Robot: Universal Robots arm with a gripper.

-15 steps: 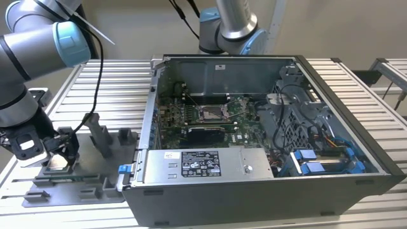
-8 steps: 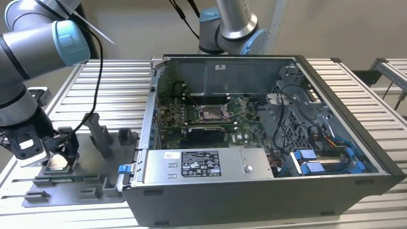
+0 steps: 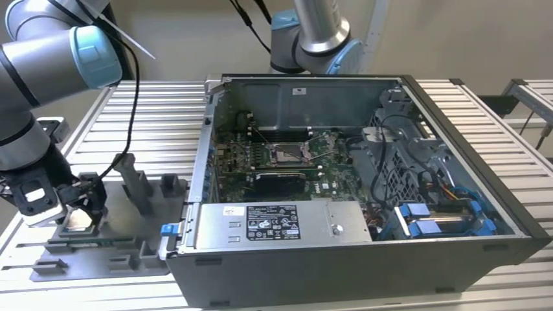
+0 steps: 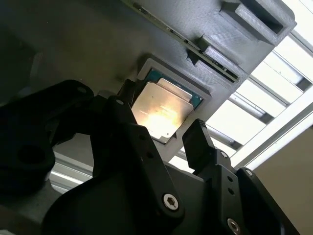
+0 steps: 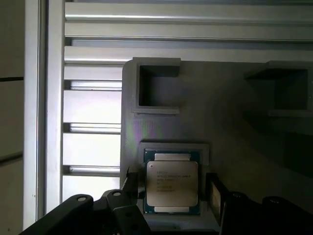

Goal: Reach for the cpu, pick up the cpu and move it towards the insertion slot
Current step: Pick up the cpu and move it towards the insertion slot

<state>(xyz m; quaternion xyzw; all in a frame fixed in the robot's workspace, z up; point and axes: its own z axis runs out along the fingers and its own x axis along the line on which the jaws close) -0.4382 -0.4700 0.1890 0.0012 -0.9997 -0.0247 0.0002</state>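
The gripper grabs the cpu by its opposite side edges next, where gaps let the fingers in. The nest's raised rim wraps the cpu's corners.
The cpu (image 5: 172,182), a small square chip with a pale silver face, lies flat in a square nest of the grey fixture block (image 5: 220,107). In the second wrist view the cpu (image 4: 160,113) glints between two black fingers (image 4: 198,139). My gripper (image 5: 171,190) is lowered over it and stands open, one finger on each side of the chip with small gaps. In the exterior view the gripper (image 3: 80,212) is at the exterior view's left, low over the fixture (image 3: 95,249). The insertion slot (image 3: 291,153) is the silver-framed socket on the green board inside the open computer case.
The open computer case (image 3: 363,256) stands at the exterior view's right of the fixture, its wall between gripper and socket. Upright grey fixture posts (image 3: 129,178) rise beside the gripper. A second arm (image 3: 315,32) hangs behind the case. The table is ribbed metal (image 3: 147,116).
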